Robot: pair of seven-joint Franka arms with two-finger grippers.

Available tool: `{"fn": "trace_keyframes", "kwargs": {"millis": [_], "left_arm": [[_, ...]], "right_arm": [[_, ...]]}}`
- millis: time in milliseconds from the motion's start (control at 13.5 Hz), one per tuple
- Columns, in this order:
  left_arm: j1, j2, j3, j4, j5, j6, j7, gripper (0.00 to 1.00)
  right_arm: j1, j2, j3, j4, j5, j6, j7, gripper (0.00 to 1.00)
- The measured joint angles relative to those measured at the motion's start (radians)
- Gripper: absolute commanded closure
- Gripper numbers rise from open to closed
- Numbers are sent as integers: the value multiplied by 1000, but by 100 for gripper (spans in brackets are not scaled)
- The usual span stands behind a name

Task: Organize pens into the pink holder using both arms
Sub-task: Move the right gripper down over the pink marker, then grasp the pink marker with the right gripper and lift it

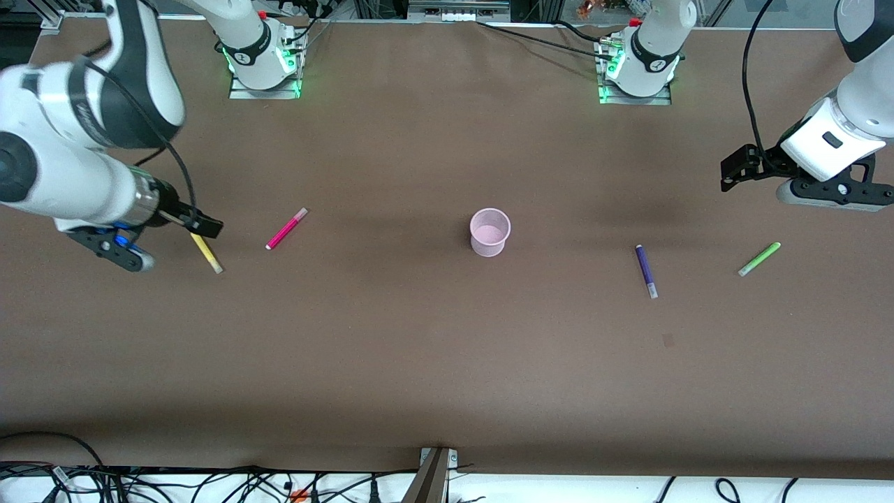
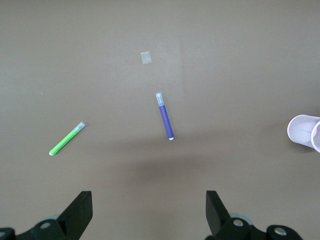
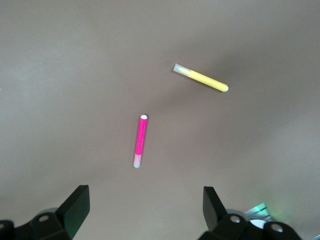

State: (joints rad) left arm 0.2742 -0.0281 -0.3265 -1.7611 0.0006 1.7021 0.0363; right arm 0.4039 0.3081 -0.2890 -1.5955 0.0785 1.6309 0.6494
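Note:
I should next grip the magenta-pink pen by its bright pink body (image 1: 284,232) with my right gripper, so it can stand in the pink holder (image 1: 489,232).
The pink holder (image 1: 489,232) stands upright at the table's middle; its rim also shows at the edge of the left wrist view (image 2: 305,131). The yellow pen (image 1: 207,254) and the magenta-pink pen (image 1: 286,229) lie toward the right arm's end and show in the right wrist view (image 3: 201,78) (image 3: 140,140). The purple pen (image 1: 646,270) (image 2: 165,122) and the green pen (image 1: 759,259) (image 2: 66,139) lie toward the left arm's end. My right gripper (image 1: 204,225) (image 3: 145,196) is open and empty, in the air over the yellow pen's end. My left gripper (image 1: 733,169) (image 2: 149,201) is open and empty, over bare table by the green pen.
A small pale patch (image 1: 668,340) (image 2: 145,58) marks the table nearer the front camera than the purple pen. The arm bases (image 1: 264,66) (image 1: 637,70) stand at the table's top edge. Cables (image 1: 209,482) run along the front edge.

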Motion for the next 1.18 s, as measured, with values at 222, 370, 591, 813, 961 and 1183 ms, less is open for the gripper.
{"fn": "trace_keyframes", "kwargs": {"millis": [222,370,591,813,961,1183], "left_arm": [[0,0,0,0,0,0,0,0],[0,0,0,0,0,0,0,0],[0,0,-2,0,0,0,0,0],[-1,0,-17,1,0,0,0,0],[-2,0,-24,1,0,0,0,0],[-2,0,-25,1,0,0,0,0]], "right_arm": [[45,51,1,-72,6,139,149,0],[90,57,1,-186,6,277,255,0],[129,64,2,-329,6,440,315,0],[128,67,-4,-454,6,638,318,0],[125,70,-8,-516,6,724,318,0],[124,88,-12,-588,6,858,324,1]]}}
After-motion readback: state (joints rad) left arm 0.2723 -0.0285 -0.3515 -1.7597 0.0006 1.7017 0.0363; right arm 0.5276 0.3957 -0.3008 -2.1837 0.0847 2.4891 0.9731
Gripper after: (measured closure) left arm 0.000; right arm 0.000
